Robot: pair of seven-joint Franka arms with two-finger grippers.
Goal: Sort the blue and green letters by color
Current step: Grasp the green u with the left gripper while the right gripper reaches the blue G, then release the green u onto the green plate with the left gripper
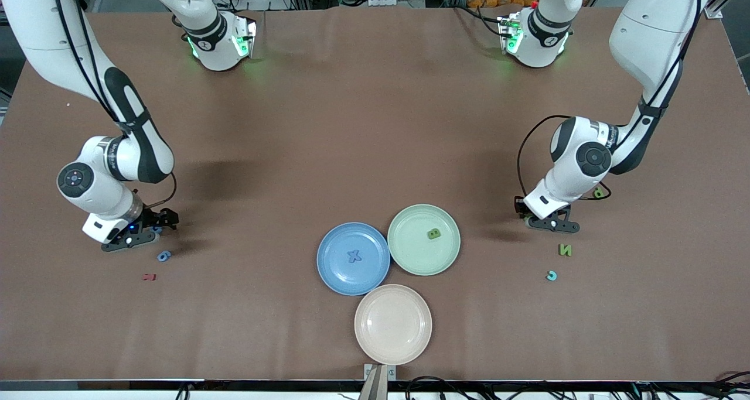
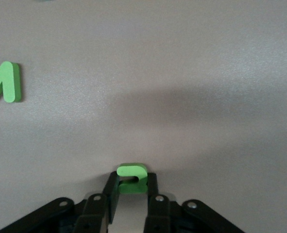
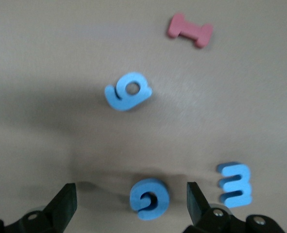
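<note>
The blue G should go onto the blue plate (image 1: 337,274), so the robot's right gripper needs to grab it next by its curved outer edge.
My left gripper (image 1: 549,223) is low at the table, toward the left arm's end. In the left wrist view it (image 2: 132,180) is shut on a green U-like letter (image 2: 132,171). A green N (image 1: 565,249) (image 2: 5,82) lies nearer the front camera, and a green P (image 1: 598,192) lies by the left arm. My right gripper (image 1: 145,230) (image 3: 129,192) is open and low, with a blue G (image 3: 150,201) between its fingers. A blue E (image 3: 235,184) lies beside it, and a blue 6-like piece (image 1: 164,255) (image 3: 127,91) a little nearer the camera. A blue X (image 1: 353,256) lies on the blue plate (image 1: 337,274). A green B (image 1: 433,233) lies on the green plate (image 1: 413,253).
An empty beige plate (image 1: 392,324) sits nearest the front camera, touching the blue plate. A small red letter (image 1: 149,277) (image 3: 189,30) lies near the 6-like piece. A small teal curved letter (image 1: 551,276) lies near the green N.
</note>
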